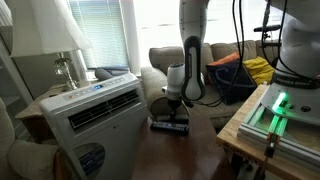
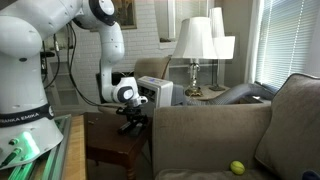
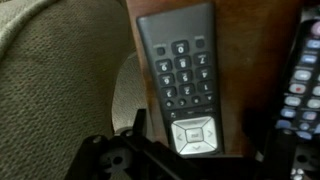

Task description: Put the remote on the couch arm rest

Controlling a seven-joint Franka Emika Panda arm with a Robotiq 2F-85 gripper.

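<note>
I should close my gripper on the remote now. My fingers reach down on either side of the silver-pad end (image 1: 175,119) (image 3: 195,135), so they would hold the remote if I closed now.
The remote (image 3: 185,75) is slim and black with grey buttons and a silver pad. It lies flat on a dark wood side table (image 3: 255,60). My gripper (image 3: 200,142) is open and low over it, with a finger on each side of its silver-pad end; I cannot tell if they touch it. In both exterior views the gripper (image 1: 171,106) (image 2: 130,122) points down at the table. The couch arm rest (image 2: 205,118) is grey-olive fabric right beside the table, and fills the left of the wrist view (image 3: 50,90).
A second dark remote with pale buttons (image 3: 303,85) lies just to the right of the first. A white air-conditioner unit (image 1: 95,110) stands by the table. A lamp (image 2: 195,45) stands behind, and a yellow-green ball (image 2: 237,168) lies on the couch seat.
</note>
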